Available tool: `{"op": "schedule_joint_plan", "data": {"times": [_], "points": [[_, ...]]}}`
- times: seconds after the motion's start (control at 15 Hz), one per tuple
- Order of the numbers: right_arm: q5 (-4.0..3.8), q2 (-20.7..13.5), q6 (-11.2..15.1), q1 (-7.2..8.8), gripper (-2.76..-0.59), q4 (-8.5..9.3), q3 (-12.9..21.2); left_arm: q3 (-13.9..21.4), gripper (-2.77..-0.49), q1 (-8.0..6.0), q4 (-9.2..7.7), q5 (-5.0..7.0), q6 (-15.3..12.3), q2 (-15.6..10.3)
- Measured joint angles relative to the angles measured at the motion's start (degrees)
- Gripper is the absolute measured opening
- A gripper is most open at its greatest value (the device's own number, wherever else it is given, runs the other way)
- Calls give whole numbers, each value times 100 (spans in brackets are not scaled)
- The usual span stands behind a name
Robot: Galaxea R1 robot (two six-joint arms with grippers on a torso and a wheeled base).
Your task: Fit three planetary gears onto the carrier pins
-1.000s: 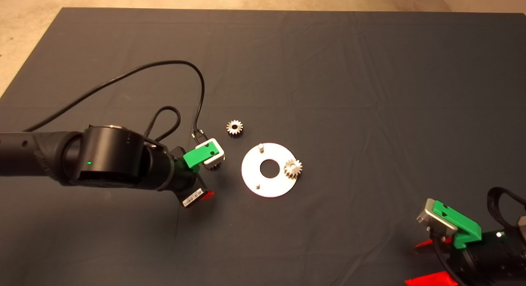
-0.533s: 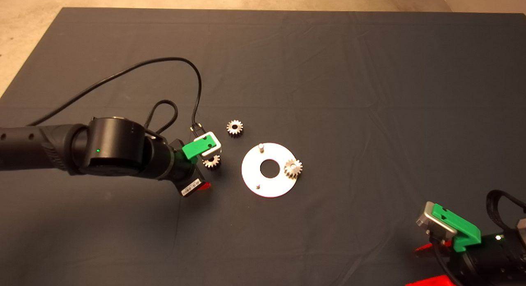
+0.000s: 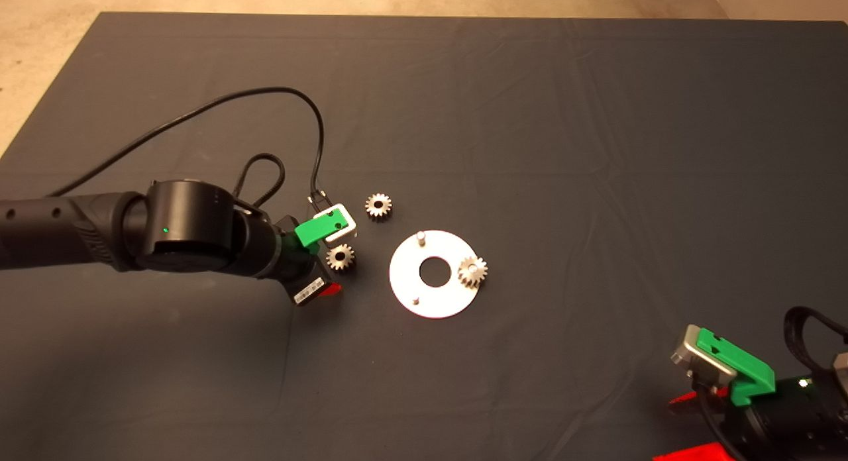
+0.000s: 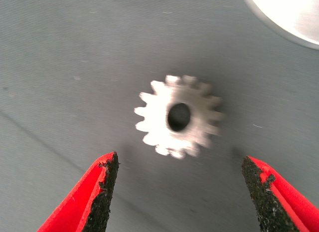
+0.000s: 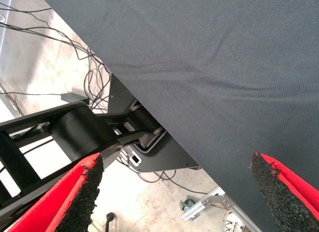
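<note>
I need to pick up the gear next with my left gripper by its toothed rim (image 3: pixel 331 261), so the gear's center hole (image 3: pixel 340 258) stays free to slide onto a carrier pin.
A flat pale disc (image 3: pixel 404 282) lies mid-mat with a centre hole. One planetary gear (image 3: pixel 472 271) sits on its right carrier pin. Two carrier pins stand bare, one at the far side (image 3: pixel 420 236) and one at the near side (image 3: pixel 415 300). A second gear (image 3: pixel 378 205) lies on the mat beyond the disc. A third gear (image 3: pixel 340 256) (image 4: pixel 178 116) lies flat on the mat left of the disc. My left gripper (image 3: pixel 331 265) (image 4: pixel 179 177) is open above it, fingers either side and not touching. My right gripper (image 3: pixel 679 426) (image 5: pixel 174 167) is parked open at the lower right.
The left arm's black cable (image 3: pixel 318 136) loops over the mat behind the gripper. The disc's rim (image 4: pixel 294 22) shows in the left wrist view beyond the gear. The right wrist view looks past the mat's edge (image 5: pixel 164 127) at a table frame and floor cables.
My left arm has moved forward and lower. The gear left of the disc, half hidden under the wrist mount before, now shows whole. The right gripper stayed still.
</note>
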Motion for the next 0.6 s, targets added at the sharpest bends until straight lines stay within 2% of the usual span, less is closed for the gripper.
{"op": "schedule_joint_plan", "data": {"times": [0.2,0.33,0.47,0.6], "points": [[0,2,-2,1,-116,0,0,-109,-153,2,2,-33,25,6],[0,1,-2,0,-116,1,0,-165,-153,5,0,-182,127,22],[0,0,-2,0,-116,0,0,-228,-153,5,1,-248,129,22],[2,2,-2,0,-116,0,0,-313,-153,32,2,-395,129,51]]}}
